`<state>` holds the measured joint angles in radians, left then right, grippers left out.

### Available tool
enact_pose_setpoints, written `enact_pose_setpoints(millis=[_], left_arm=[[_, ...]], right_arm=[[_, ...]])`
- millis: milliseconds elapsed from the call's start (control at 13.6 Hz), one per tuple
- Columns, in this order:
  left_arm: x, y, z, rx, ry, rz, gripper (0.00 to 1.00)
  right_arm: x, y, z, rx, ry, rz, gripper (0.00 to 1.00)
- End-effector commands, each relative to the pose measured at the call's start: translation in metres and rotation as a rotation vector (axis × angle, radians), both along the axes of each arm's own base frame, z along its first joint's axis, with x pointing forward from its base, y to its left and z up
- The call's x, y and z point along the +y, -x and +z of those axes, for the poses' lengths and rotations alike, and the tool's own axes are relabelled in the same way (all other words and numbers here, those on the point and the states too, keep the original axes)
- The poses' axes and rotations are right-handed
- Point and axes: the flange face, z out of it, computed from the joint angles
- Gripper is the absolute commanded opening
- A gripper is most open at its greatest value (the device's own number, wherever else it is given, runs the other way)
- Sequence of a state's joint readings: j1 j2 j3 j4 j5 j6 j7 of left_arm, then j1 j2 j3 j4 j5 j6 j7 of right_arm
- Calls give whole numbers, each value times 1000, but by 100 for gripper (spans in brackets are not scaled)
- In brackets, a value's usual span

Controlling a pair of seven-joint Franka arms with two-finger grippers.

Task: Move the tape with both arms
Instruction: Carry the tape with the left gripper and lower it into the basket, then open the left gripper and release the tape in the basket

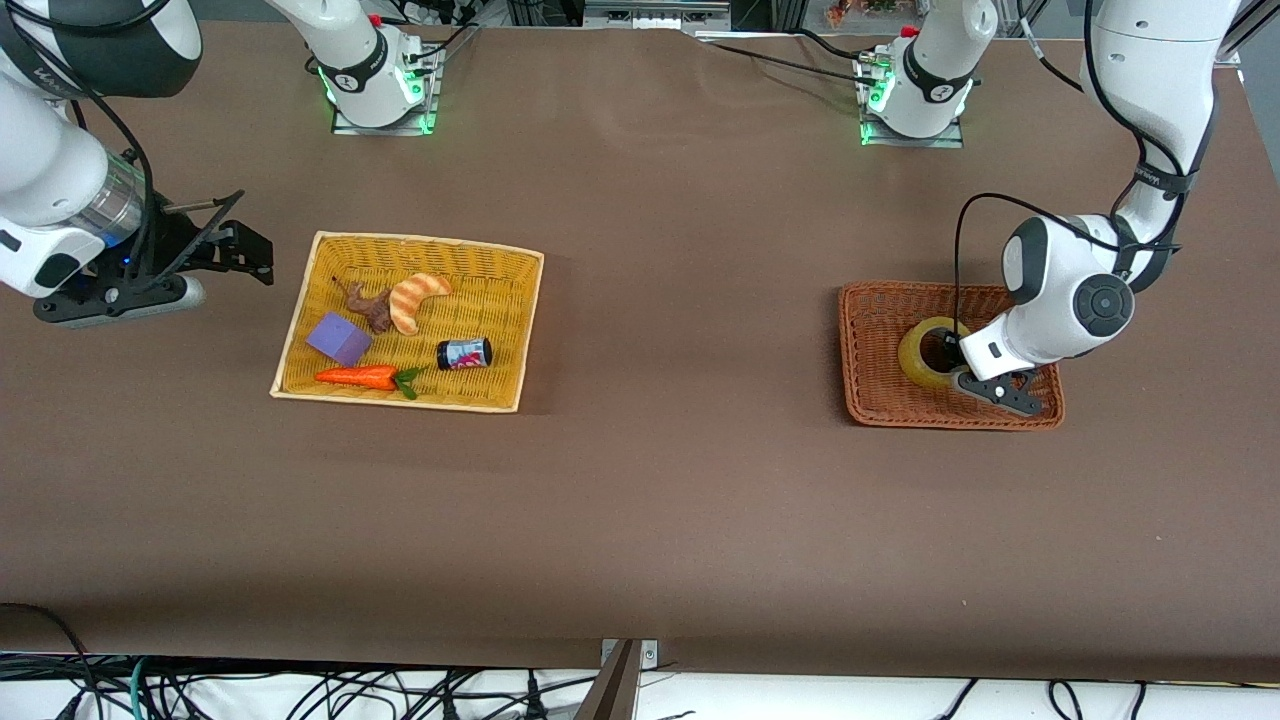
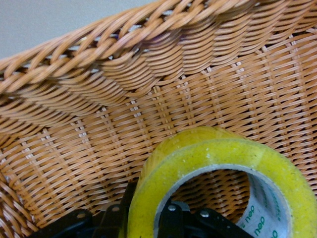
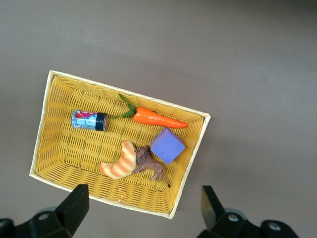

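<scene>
My left gripper needs to open now, because the tape is low over the bottom of the brown wicker basket and inside the basket's rim.
The tape, a yellowish ring, is roughly flat, hole up, in the brown wicker basket at the left arm's end of the table. My left gripper is down in that basket. In the left wrist view one finger is outside the tape's wall and the other is inside its hole, closed on the wall. My left gripper holds it low over the basket's floor. My right gripper is open and empty, over bare table beside the yellow basket.
The yellow basket holds a striped croissant, a small dark can, a carrot, a purple cube and a brown toy animal. My right gripper looks down on it. Bare brown table lies between the baskets.
</scene>
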<state>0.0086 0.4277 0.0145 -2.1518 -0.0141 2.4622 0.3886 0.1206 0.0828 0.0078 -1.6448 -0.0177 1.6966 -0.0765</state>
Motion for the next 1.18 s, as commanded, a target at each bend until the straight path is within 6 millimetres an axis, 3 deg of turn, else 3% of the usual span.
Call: enact_pose_setpoints(millis=[0,147,221,295,442,737,885,1106], left_arm=[[1,-9,14,-2,14,1,52],[-1,-21,39,50,24,4,67],[-1,-29,61,56,27,4,88],[-2,-35,81,78,30,0,100],[-3,-55,135,113,38,14,100],[-16,-76,267,170,21,287,100],[-20,-70,329,177,2,337,100],[-41,-42,400,99,-42,297,100]], right_arm=[[-2,0,8,-2,-3,-9,100],[-1,0,8,-3,-3,-17,100],[-1,0,9,-5,-3,-17,100],[-1,0,9,-5,-3,-15,100],[-5,1,11,-7,-3,-23,100],[-8,2,14,-13,7,-71,100],[-8,2,14,-12,8,-72,100],[-8,2,14,-12,9,-72,100]])
